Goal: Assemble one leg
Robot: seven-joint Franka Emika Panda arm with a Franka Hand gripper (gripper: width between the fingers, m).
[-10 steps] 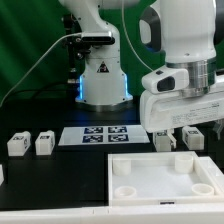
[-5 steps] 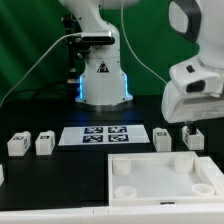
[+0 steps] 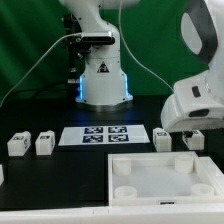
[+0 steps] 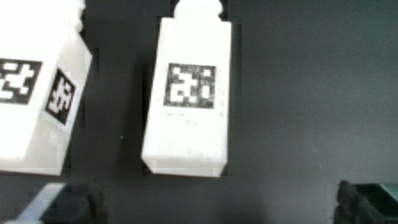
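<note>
My gripper needs to move about 3 cm down and about 3 cm across, over the white leg (image 4: pixel 185 95), before it closes on it. My fingers stop short of it and would miss if I closed now.
Two white legs with marker tags lie side by side on the black table at the exterior view's right, one (image 3: pixel 163 139) beside the other (image 3: pixel 193 138). My gripper (image 3: pixel 192 127) hangs just above them, open and empty. In the wrist view the gripper (image 4: pixel 214 205) has its dark fingertips (image 4: pixel 54 205) spread wide. One leg (image 4: pixel 192 90) lies lengthwise ahead of the gap between them, and the second leg (image 4: pixel 39 95) lies beside it. Two more legs (image 3: pixel 17 144) (image 3: pixel 45 144) lie at the exterior view's left.
The large white tray-like piece (image 3: pixel 150 200) with round corner sockets lies at the front. The marker board (image 3: pixel 105 134) lies in the middle in front of the robot base (image 3: pixel 103 80). Part of another white block (image 3: pixel 1 175) shows at the left edge.
The arm has swung toward the exterior view's right and the gripper has moved level over the two right-hand legs. No part has moved.
</note>
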